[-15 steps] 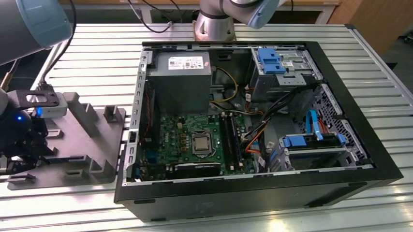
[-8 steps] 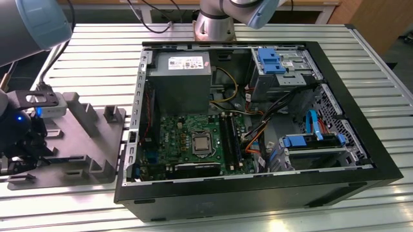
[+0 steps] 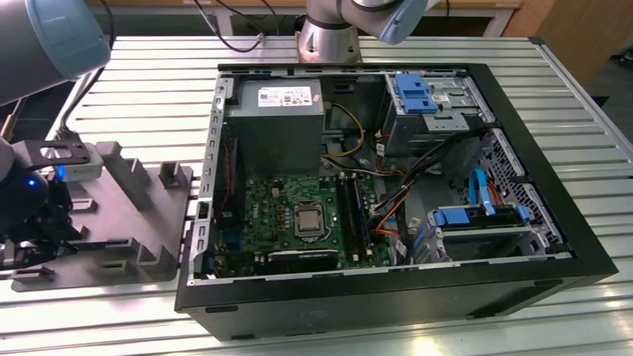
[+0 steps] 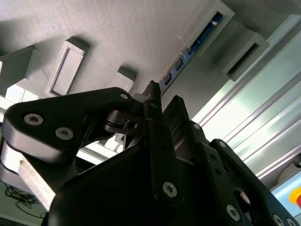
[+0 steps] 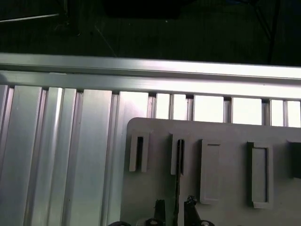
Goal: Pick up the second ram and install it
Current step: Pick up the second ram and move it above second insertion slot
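Observation:
I should next grip the second ram with my gripper by its exposed middle [image 5: 176, 207] between the two gray slots, because the slots' sides hug the ram's ends.
The second ram [image 5: 178, 157] is a thin dark stick standing on edge in a slot of the gray fixture [image 5: 282, 136]. In the second wrist view the second ram [image 4: 188, 52] shows a bluish edge with small chips. My gripper [image 5: 175, 208] is low over the fixture, one black fingertip on each side of the stick and a small gap at each side, so it is open. The gripper [image 4: 164, 94] reaches the stick's near end. In the exterior view the gripper [image 3: 40, 248] hangs over the fixture [image 3: 129, 200] at the far left.
An open computer case [image 3: 396, 297] lies to the exterior view's right of the fixture. Its green board carries long black memory sockets [image 3: 351, 215] beside the processor [image 3: 310, 220]. Cables, blue drive bays [image 3: 416, 93] and the case's raised wall [image 3: 210, 185] stand around them. The table is ribbed aluminium [image 5: 56, 155].

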Tool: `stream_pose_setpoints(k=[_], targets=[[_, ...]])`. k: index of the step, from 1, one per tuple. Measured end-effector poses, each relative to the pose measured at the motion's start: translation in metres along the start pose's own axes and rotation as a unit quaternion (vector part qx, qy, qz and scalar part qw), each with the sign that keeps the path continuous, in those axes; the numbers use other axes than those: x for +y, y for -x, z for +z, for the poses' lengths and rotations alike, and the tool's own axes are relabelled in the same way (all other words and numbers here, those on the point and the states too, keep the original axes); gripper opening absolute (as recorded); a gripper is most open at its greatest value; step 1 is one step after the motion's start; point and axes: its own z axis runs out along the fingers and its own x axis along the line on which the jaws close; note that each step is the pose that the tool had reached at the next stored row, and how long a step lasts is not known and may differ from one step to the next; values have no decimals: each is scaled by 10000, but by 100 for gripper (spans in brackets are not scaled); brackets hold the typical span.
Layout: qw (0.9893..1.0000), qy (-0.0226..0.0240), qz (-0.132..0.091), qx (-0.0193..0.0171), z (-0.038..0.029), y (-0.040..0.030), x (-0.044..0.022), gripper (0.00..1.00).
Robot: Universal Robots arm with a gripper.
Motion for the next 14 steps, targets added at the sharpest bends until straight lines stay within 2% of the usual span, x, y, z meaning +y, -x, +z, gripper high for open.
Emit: stream_pose_setpoints(k=[7, 14], targets=[[10000, 1, -28, 1, 33, 19, 21, 30], [10000, 1, -28, 1, 38, 31, 24, 30]])
